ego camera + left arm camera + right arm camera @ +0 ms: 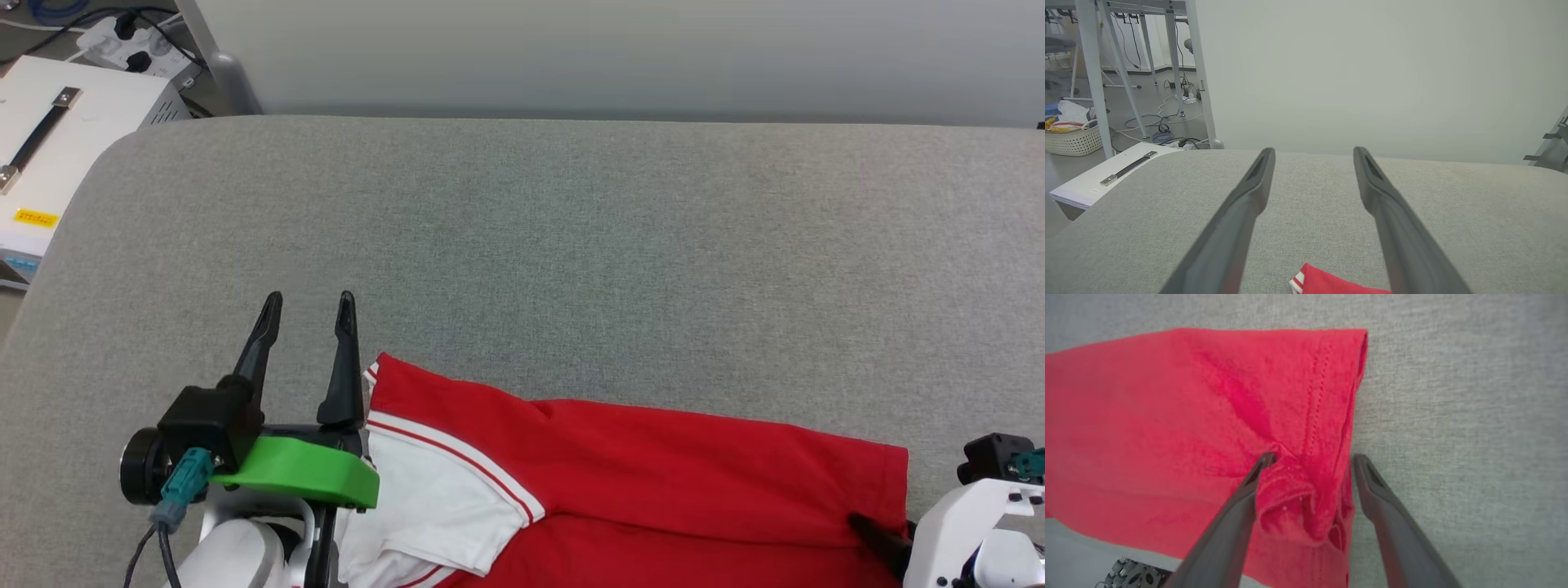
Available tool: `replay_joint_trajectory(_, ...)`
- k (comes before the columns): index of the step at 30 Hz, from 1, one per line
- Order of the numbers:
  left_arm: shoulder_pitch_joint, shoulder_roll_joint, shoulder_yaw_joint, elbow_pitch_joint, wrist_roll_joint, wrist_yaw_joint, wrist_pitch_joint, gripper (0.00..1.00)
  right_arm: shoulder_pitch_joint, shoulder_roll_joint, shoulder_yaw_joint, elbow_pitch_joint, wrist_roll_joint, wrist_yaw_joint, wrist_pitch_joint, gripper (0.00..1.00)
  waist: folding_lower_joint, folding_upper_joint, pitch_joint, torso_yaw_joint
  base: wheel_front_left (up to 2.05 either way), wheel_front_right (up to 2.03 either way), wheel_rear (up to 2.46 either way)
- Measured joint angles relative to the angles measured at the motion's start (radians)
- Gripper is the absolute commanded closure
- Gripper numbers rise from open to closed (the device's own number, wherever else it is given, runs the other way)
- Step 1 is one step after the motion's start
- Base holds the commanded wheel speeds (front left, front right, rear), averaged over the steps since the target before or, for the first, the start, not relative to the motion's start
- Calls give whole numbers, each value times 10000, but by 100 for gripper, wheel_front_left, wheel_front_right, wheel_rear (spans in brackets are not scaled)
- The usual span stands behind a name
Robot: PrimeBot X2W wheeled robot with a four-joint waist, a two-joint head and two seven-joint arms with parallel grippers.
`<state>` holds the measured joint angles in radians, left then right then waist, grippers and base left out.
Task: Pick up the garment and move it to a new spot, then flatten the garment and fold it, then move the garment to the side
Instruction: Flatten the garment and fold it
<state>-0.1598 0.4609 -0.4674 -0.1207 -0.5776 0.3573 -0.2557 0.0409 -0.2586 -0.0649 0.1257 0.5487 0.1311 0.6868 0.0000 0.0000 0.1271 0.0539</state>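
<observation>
The right gripper should next pinch that raised fold at the hem, because the rest of the garment is lying flat.
The garment, red with a white sleeve and red-striped trim, lies folded along the near edge of the grey padded table. My left gripper stands open just left of the garment's upper left corner, with nothing between its fingers. In the left wrist view the left gripper points across the bare table, and a red corner of the garment shows low between the fingers. My right gripper is open at the garment's right hem; a bunched fold of red cloth sits loosely between its fingers. In the head view the right gripper is at the garment's lower right corner.
A white case with a black strap handle stands beside the table's far left corner, with a power strip and cables behind it. A pale wall runs along the table's far edge. A laundry basket sits on the floor among frame legs.
</observation>
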Motion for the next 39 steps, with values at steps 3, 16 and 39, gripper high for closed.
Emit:
replay_joint_trajectory(3,195,-115,140,-176,255,35,-2,0,32,65,67,92,33,-2,288,0,0,0,132,83,0,0,0)
replay_joint_trajectory(16,370,-311,395,-13,585,-100,-2,0,-175,127,217,196,134,-6,433,100,0,0,-69,125,0,0,0)
replay_joint_trajectory(39,747,-259,226,236,485,-86,104,0,-1136,686,-4098,802,2219,0,3258,100,0,0,-1055,-279,0,0,0)
